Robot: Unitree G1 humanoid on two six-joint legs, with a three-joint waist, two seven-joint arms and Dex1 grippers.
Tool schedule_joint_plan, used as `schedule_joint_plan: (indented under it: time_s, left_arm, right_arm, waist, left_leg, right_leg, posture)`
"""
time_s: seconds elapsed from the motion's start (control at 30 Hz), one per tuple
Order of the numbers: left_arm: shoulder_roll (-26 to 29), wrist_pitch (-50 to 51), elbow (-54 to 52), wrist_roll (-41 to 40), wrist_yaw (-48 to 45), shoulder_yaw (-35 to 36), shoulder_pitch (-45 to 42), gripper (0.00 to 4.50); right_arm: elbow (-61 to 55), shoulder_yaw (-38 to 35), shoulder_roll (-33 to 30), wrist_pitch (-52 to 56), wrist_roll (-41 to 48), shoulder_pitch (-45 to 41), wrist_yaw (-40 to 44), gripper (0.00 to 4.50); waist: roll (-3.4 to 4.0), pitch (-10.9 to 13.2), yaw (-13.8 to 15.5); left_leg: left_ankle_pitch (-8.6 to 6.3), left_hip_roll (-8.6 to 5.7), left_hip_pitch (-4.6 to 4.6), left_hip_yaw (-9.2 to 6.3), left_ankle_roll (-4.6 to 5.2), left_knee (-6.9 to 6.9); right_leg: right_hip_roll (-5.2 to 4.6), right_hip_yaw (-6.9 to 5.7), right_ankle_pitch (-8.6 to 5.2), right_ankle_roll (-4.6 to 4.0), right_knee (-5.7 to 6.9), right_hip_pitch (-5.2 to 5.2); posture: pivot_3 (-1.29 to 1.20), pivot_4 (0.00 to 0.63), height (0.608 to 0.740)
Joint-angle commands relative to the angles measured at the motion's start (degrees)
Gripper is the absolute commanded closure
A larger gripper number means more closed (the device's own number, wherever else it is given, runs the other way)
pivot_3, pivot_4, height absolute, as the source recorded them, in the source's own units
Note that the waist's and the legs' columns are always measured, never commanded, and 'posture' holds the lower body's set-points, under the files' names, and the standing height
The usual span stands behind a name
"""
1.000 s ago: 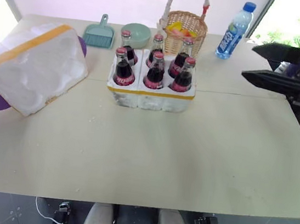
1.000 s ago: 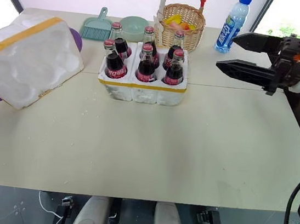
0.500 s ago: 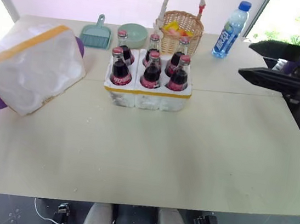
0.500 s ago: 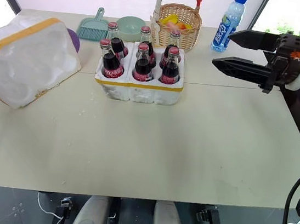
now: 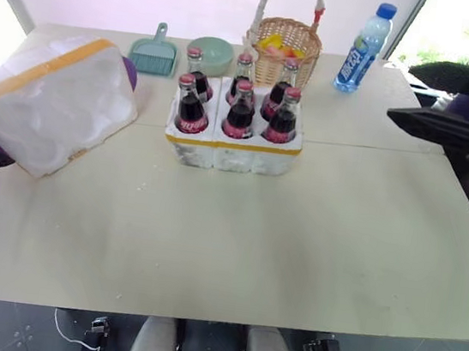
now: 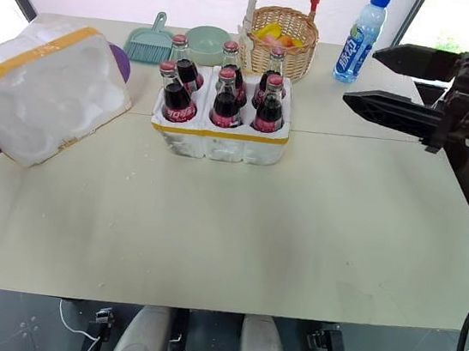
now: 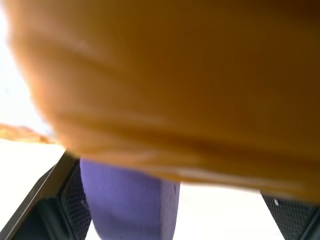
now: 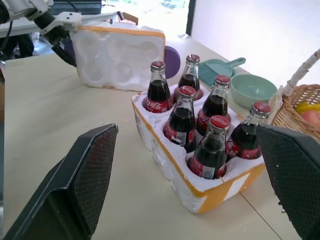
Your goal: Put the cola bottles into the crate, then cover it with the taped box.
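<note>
The purple disc (image 7: 131, 201) under the yellow tape has the fingers of my left gripper along both its sides. I should close my left gripper now. Closing now would hold the disc.
Six cola bottles (image 5: 240, 116) with red caps stand upright in the wells of the white crate (image 5: 233, 154), which has a yellow tape band round its rim. The taped box (image 5: 49, 103) lies tilted at the table's left end, a yellow stripe across its top. My left gripper (image 7: 165, 180) is open right at that box's left end, its fingers (image 7: 50, 200) spread either side of a purple foam grip under the yellow tape. My right gripper (image 6: 369, 72) hangs open above the table's right side, pointing at the crate (image 8: 200, 190) with nothing between its fingers.
Behind the crate stand a wicker basket (image 5: 286, 48) with fruit, a blue-capped water bottle (image 5: 363, 50), a green bowl (image 5: 212, 51) and a teal dustpan (image 5: 153, 54). A purple foam grip sticks out from each end of the taped box. The table's front half is bare.
A dark shape, my left gripper, has come in at the taped box's lower left end over the purple foam grip. The right gripper has hardly moved. Crate and bottles stay put.
</note>
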Motion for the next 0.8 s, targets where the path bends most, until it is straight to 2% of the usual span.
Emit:
schedule_joint_plan:
  time_s: [0.03, 0.07, 0.23, 0.3, 0.67, 0.8]
  left_arm:
    - [-0.6, 1.2, 0.5, 0.1, 0.8, 0.6, -1.8, 0.55]
    - [-0.6, 1.3, 0.5, -0.1, -0.1, 0.7, -2.1, 0.87]
    - [0.0, 1.1, -0.2, 0.6, -6.7, -0.6, -1.7, 3.34]
    - [0.4, 1.1, -0.4, 0.8, -7.7, -0.8, -1.3, 4.07]
    - [0.6, -0.6, -1.5, -1.1, -9.0, 1.0, 0.8, 4.13]
    - [0.5, -5.2, -3.2, -2.5, -4.9, 2.7, 2.2, 4.13]
  right_arm:
    - [-2.0, -1.7, -0.7, -0.9, 1.1, -0.1, -0.7, 0.00]
    - [-2.1, -1.6, -0.7, -0.9, 1.1, 0.0, -0.8, 0.00]
    - [-2.2, -1.7, -0.4, -1.0, 1.4, 0.4, -1.4, 0.00]
    - [-2.3, -1.8, -0.2, -1.0, 1.7, 0.7, -1.7, 0.00]
    - [-1.4, -0.8, 0.0, -0.5, 2.8, 1.4, -2.2, 0.00]
    - [-2.0, -0.3, -1.4, -3.4, -0.3, 3.7, -0.9, 0.00]
  waist:
    - [0.00, 0.0, 0.1]
    - [0.00, 0.0, 0.2]
    - [0.00, 0.0, 0.3]
    - [0.00, 0.0, 0.3]
    - [0.00, 0.0, 0.1]
    - [0.00, 0.0, 0.2]
  left_leg:
    - [0.00, 0.00, 0.00, 0.00, 0.00, 0.00]
    - [0.00, 0.00, 0.01, -0.02, 0.00, 0.00]
    - [0.00, -0.02, -0.01, -0.02, 0.00, 0.01]
    - [0.00, -0.02, -0.01, -0.03, 0.00, 0.01]
    - [0.00, -0.02, 0.00, -0.03, 0.00, 0.01]
    - [0.00, -0.01, 0.00, -0.04, 0.00, 0.02]
  right_leg:
    - [0.00, 0.00, 0.00, 0.00, 0.00, 0.00]
    - [0.00, -0.01, 0.00, 0.00, 0.00, 0.01]
    - [-0.01, -0.02, 0.00, 0.00, 0.00, 0.02]
    - [-0.02, -0.03, 0.00, 0.00, -0.01, 0.03]
    - [-0.02, -0.02, 0.00, 0.00, 0.00, 0.03]
    - [-0.02, -0.03, 0.00, 0.00, 0.00, 0.04]
  posture:
    - [0.00, 0.150, 0.740]
    - [0.00, 0.150, 0.740]
    - [0.00, 0.150, 0.740]
    - [0.00, 0.150, 0.740]
    - [0.00, 0.150, 0.740]
    - [0.00, 0.150, 0.740]
